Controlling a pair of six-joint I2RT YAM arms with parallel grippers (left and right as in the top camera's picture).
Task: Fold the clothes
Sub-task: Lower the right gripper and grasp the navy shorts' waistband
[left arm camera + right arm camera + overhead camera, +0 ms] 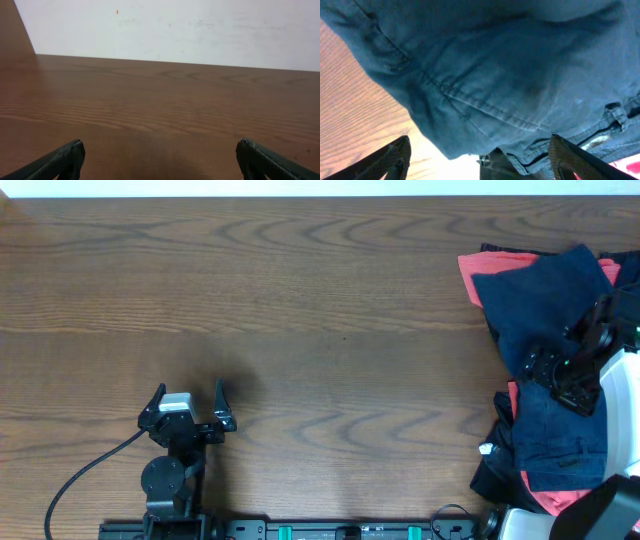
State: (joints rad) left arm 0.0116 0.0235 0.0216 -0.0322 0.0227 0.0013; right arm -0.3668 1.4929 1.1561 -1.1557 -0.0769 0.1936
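I should grab the top navy garment [545,295] by its seamed fold with my right gripper next, to pull it out for folding.
The clothes [545,295] lie in a heap at the table's right edge: navy blue garments with coral-red ones [478,275] showing underneath. My right gripper [548,370] is over the heap's middle, its jaws wide apart. In the right wrist view a seamed navy fold [500,70] fills the frame just ahead of the right gripper [480,145] and bulges down between the spread fingers [395,157], which are not closed on it. My left gripper [188,388] stands open over bare wood at the front left, far from the clothes. In the left wrist view the left gripper [160,150] holds nothing.
The brown wooden table [320,310] stretches left of the heap. A white wall [175,30] rises beyond the table's far edge. A black cable [80,475] trails from the left arm's wrist to the front edge.
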